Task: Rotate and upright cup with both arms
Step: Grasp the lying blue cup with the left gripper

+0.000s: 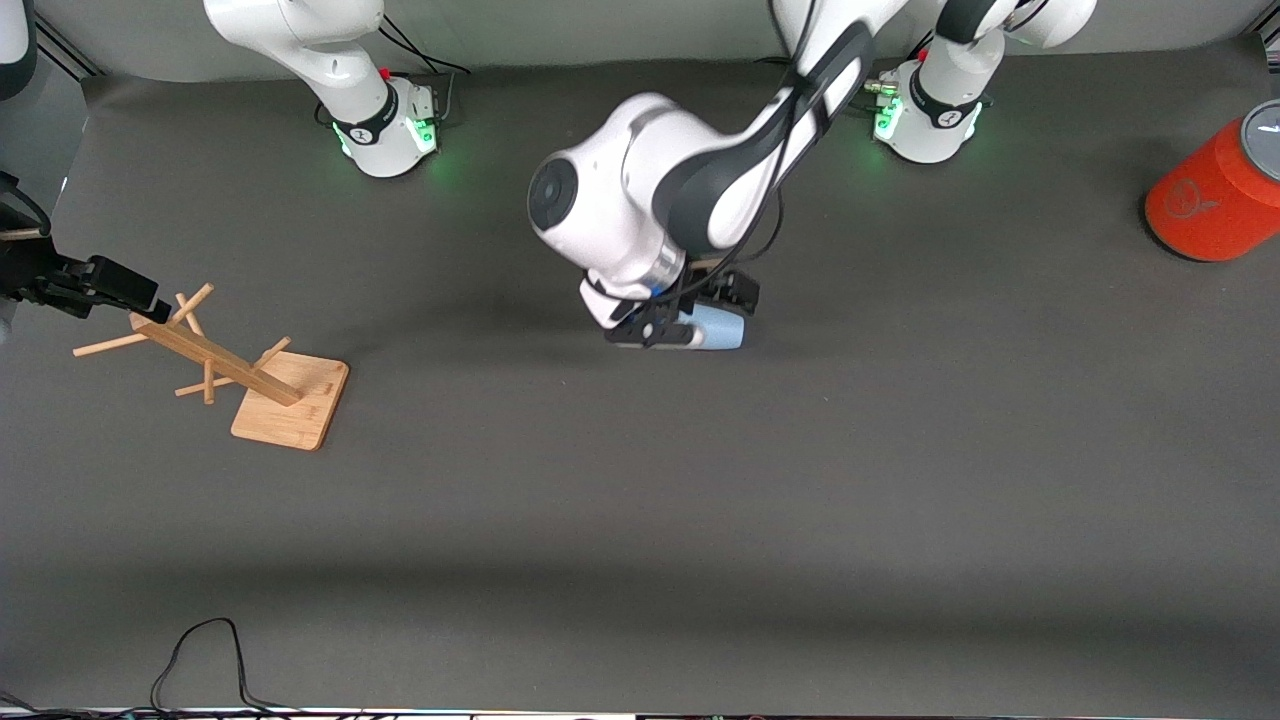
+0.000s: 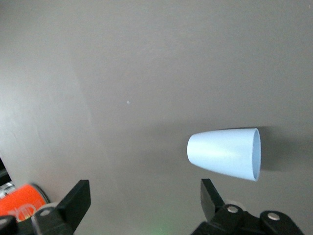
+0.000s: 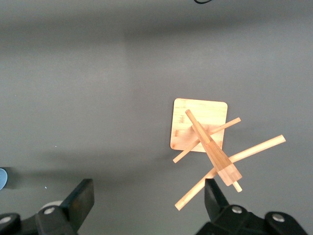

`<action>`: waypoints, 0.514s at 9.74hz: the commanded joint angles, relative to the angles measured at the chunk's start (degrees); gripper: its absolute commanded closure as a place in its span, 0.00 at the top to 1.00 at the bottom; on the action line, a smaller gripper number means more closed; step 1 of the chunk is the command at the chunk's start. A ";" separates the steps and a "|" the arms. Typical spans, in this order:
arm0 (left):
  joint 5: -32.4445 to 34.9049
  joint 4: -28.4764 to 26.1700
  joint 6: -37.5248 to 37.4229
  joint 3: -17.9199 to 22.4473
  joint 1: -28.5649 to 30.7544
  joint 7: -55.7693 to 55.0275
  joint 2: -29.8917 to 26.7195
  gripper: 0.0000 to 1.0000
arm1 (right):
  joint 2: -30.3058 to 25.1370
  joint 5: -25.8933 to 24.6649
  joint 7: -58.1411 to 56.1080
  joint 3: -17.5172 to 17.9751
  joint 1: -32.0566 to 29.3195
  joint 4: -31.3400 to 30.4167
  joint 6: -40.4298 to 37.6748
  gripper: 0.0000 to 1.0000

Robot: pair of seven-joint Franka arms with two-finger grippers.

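Note:
The pale-blue cup needs to be turned upright, so my left gripper should next hold it by the rim of its opening (image 2: 256,154).
The small pale-blue cup (image 1: 720,328) lies on its side on the dark mat near the table's middle. In the left wrist view the cup (image 2: 225,154) shows its tapered wall and darker mouth, just off one fingertip and not between the jaws. My left gripper (image 1: 690,315) hangs low over the cup, open (image 2: 145,198) with only mat between its fingers. My right gripper (image 1: 140,297) waits at the right arm's end of the table, over the wooden rack, open (image 3: 149,198) and empty. A sliver of the cup (image 3: 2,178) shows at that view's edge.
A wooden peg rack (image 1: 250,375) on a square base stands under the right gripper; its pegs (image 3: 230,161) reach close to one finger. A large orange can (image 1: 1215,195) stands at the left arm's end. A black cable (image 1: 200,660) lies at the table's near edge.

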 commanded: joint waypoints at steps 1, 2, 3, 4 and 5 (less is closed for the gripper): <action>1.89 3.44 2.72 0.87 -1.64 5.49 4.81 1.00 | -0.44 -0.65 -1.11 -0.04 0.60 -0.37 0.83 1.00; 1.80 3.52 4.49 0.87 -1.64 6.19 5.61 1.00 | -0.44 -0.65 -1.19 -0.04 0.69 -0.28 0.74 1.00; 1.80 3.35 5.98 0.78 -1.64 7.15 6.57 1.00 | -0.44 -0.65 -1.46 0.05 0.60 -0.28 0.74 1.00; 1.80 3.44 7.74 0.78 -1.99 7.34 8.76 1.00 | -0.44 -0.65 -1.63 0.05 0.60 -0.20 0.74 1.00; 1.80 3.35 8.80 0.78 -2.86 7.34 10.17 1.00 | -0.62 -0.65 -1.81 0.05 0.60 -0.19 0.57 1.00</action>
